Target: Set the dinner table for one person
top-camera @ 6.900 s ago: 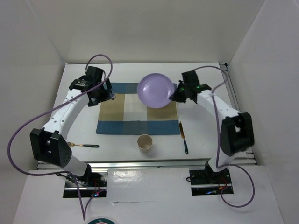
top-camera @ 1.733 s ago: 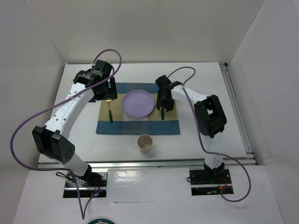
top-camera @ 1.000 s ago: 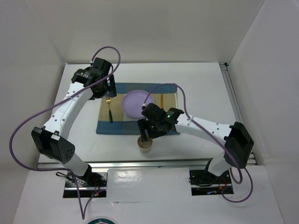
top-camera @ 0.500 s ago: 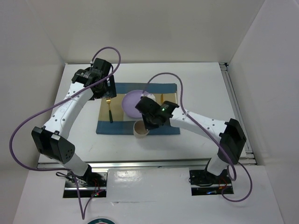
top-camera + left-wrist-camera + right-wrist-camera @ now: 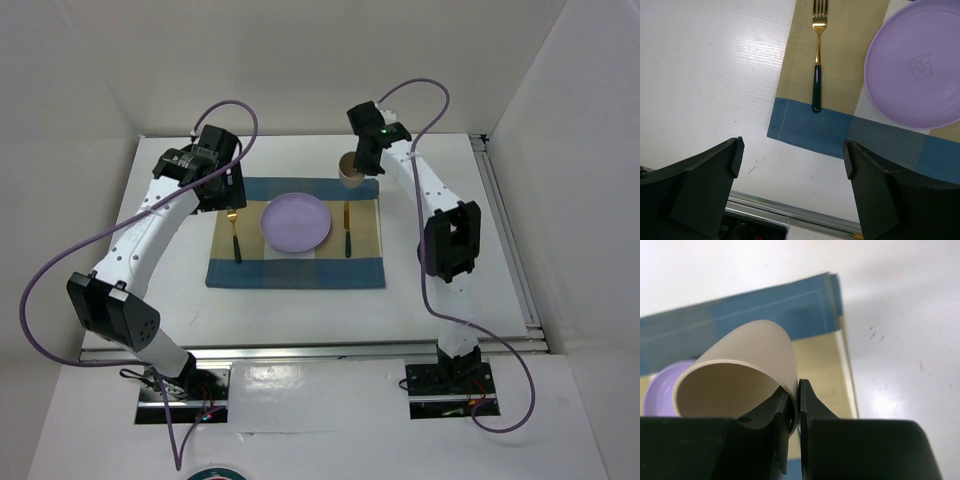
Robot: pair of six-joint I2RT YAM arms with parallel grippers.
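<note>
I need to keep holding the cup [image 5: 745, 375] in my right gripper, because it hangs tilted above the placemat's far edge and would drop onto that edge and tip. I should lower it about 6 cm and move it about 4 cm to the right first, then let go of it.
The white dinner table [image 5: 450, 280] carries a blue-and-tan checked placemat [image 5: 296, 268]. On it lie a purple plate [image 5: 295, 221], a gold fork with a dark handle [image 5: 235, 238] to its left and a gold knife with a dark handle [image 5: 347, 228] to its right. The plate [image 5: 920, 65] and fork [image 5: 817, 60] also show in the left wrist view. My right gripper [image 5: 362, 160] is shut on the rim of a beige paper cup [image 5: 745, 375], held at the placemat's far right corner. The cup also shows in the top view [image 5: 349, 168]. My left gripper [image 5: 792, 160] is open and empty, above the placemat's left edge.
White walls enclose the table on three sides. A metal rail [image 5: 310, 350] runs along the near edge. Purple cables loop over both arms.
My right gripper took the cup from the near table edge and carried it over the plate to the placemat's far right corner. The left arm rose a little.
</note>
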